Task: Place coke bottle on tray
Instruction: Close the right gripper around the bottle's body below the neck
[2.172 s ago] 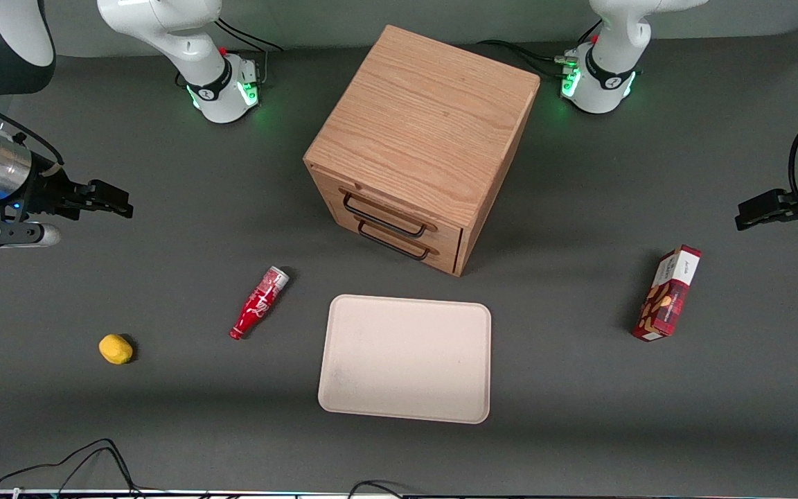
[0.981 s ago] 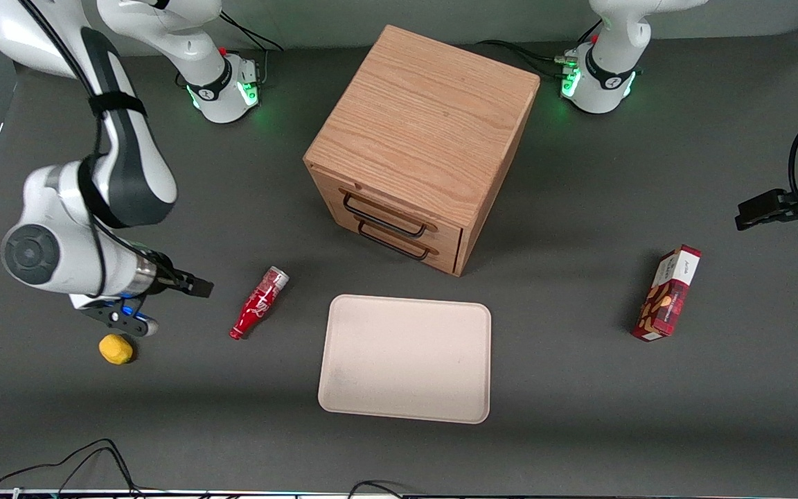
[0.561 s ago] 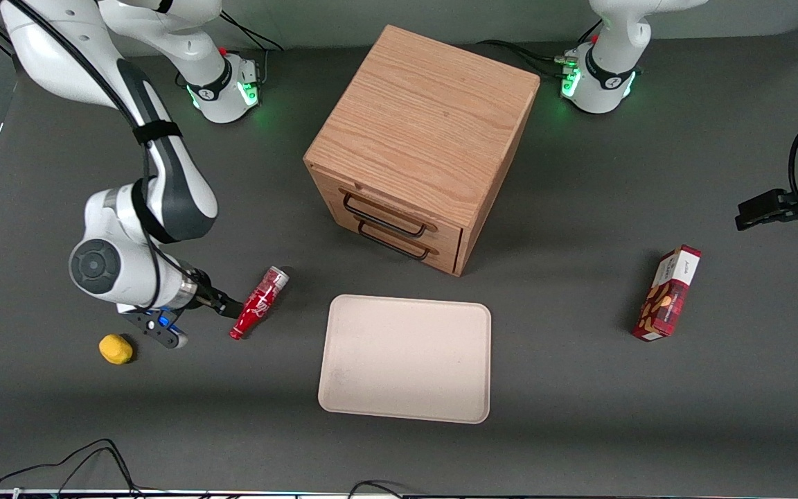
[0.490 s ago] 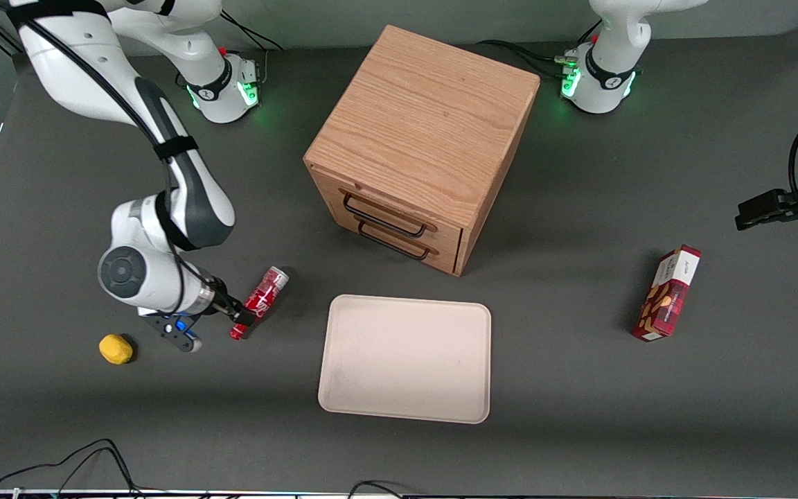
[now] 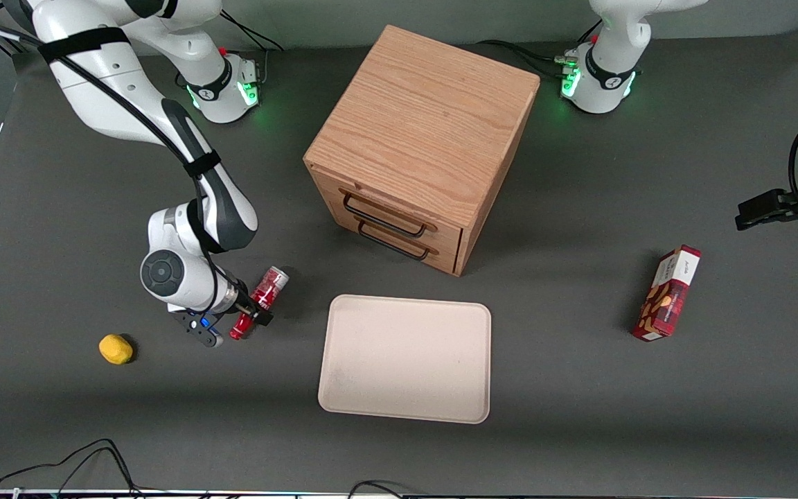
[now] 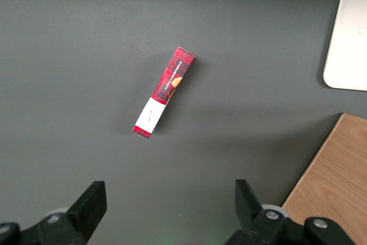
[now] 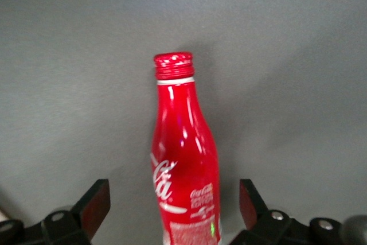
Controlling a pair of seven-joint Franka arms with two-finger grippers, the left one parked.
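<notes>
My gripper is to pick up the bottle next by the middle of its body (image 5: 263, 295), so that it can place the coke bottle on the tray (image 5: 406, 357).
The coke bottle (image 5: 269, 284) lies on its side on the dark table, its red cap nearer the front camera than its silvery base. It is beside the tray (image 5: 406, 357), toward the working arm's end. My gripper (image 5: 251, 316) hovers over the bottle's wide body, open. In the right wrist view the bottle (image 7: 184, 159) lies between the two spread fingers (image 7: 94, 205), which do not touch it, with my gripper (image 7: 173, 202) straddling its body. The pale beige tray holds nothing.
A wooden two-drawer cabinet (image 5: 420, 145) stands farther from the front camera than the tray. A small yellow fruit (image 5: 116, 348) lies toward the working arm's end. A red snack box (image 5: 669, 292) lies toward the parked arm's end. Cables run along the table's near edge.
The right arm has swung in from the working arm's end of the table and brought its open gripper over the bottle. The bottle and tray have not moved.
</notes>
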